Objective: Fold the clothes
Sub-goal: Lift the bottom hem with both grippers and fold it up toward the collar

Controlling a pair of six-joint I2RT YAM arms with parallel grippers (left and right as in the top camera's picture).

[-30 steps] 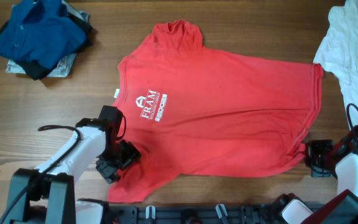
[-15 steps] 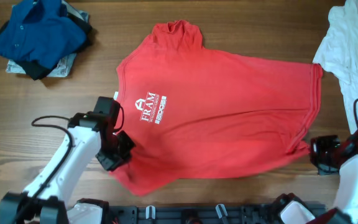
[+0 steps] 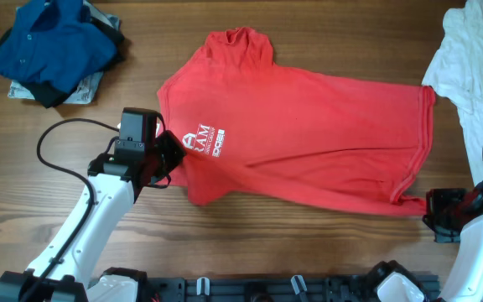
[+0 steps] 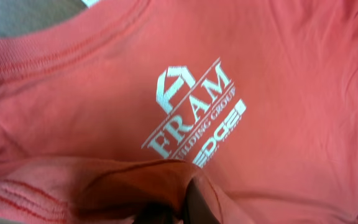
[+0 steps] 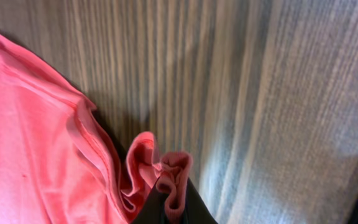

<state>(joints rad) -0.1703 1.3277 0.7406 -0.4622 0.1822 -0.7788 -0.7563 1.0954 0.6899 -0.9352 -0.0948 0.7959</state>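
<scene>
The lettering lies uncovered beyond the fold, so my left gripper should first move the fold toward the lettering (image 3: 204, 144); the fold would fall short if I opened now.
The red T-shirt (image 3: 309, 134) of the clothes lies spread mid-table, white lettering (image 3: 204, 144) up, a white neck label (image 3: 156, 126) at its left edge. My left gripper (image 3: 164, 161) is shut on the shirt's near-left part, held doubled over beside the lettering. In the left wrist view the lifted red cloth (image 4: 104, 186) drapes over my left gripper (image 4: 188, 208), with the lettering (image 4: 194, 109) just beyond. My right gripper (image 3: 433, 215) is shut on the near-right hem corner. The right wrist view shows that bunched hem (image 5: 174, 171) pinched in my right gripper (image 5: 171, 202).
A blue collared shirt (image 3: 49, 42) sits on a small pile of dark and patterned cloth (image 3: 65, 91) at the far left. A long white garment (image 3: 476, 75) lies along the far right edge. Bare wooden table (image 3: 250, 243) shows near the shirt. A black rail (image 3: 267, 289) runs along the front.
My left gripper shut on the shirt's near-left part and carried it away from the front edge toward the lettering, folding it over. My right gripper drew the hem corner slightly right.
</scene>
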